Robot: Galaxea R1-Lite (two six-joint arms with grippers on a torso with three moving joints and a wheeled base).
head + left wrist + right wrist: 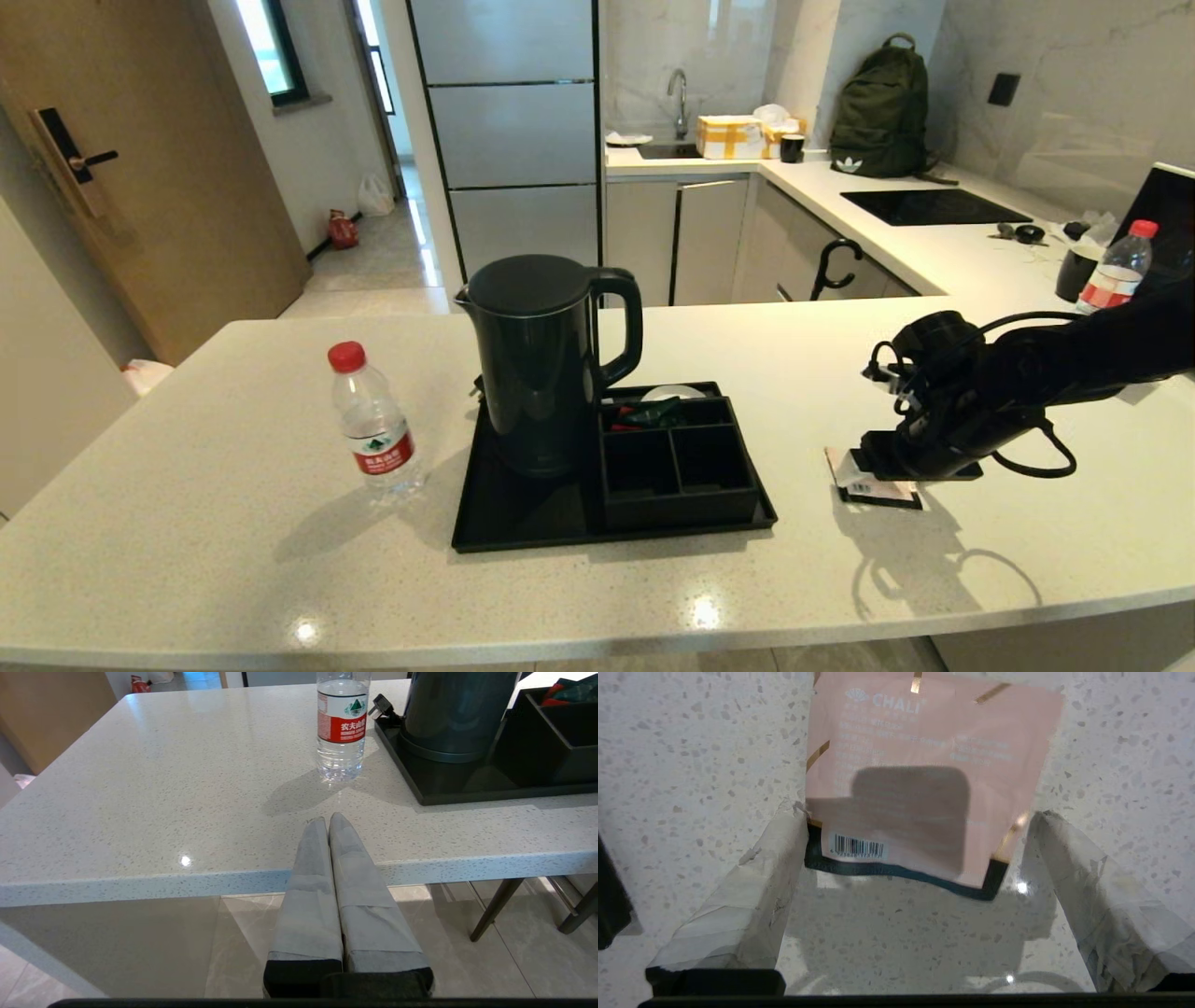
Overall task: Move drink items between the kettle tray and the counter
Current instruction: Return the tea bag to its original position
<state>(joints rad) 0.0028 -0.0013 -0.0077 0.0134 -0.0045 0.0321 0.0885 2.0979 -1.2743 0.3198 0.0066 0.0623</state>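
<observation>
The fingers of my right gripper stand beside both edges of the beige sachet's barcode end (885, 491) (914, 840). My right gripper is ready and should close.
The beige sachet (873, 487) with a black edge and barcode lies flat on the speckled counter (233, 560), right of the kettle tray (523, 523). My right gripper (864, 467) hangs low over it, open. In the right wrist view the sachet (924, 765) lies between the taped fingers (752, 891); one finger is against its black corner and the other is slightly apart. The water bottle (373, 429) with a red cap stands upright on the counter, left of the tray. My left gripper (329, 819) is shut and empty, parked at the counter's front edge, facing the bottle (341, 728).
The tall black kettle (537, 364) and the three-compartment box (677, 462) stand on the tray. Red and green packets (653, 413) fill a back compartment. A second bottle (1116, 266) and a dark cup (1078, 271) stand at the far right.
</observation>
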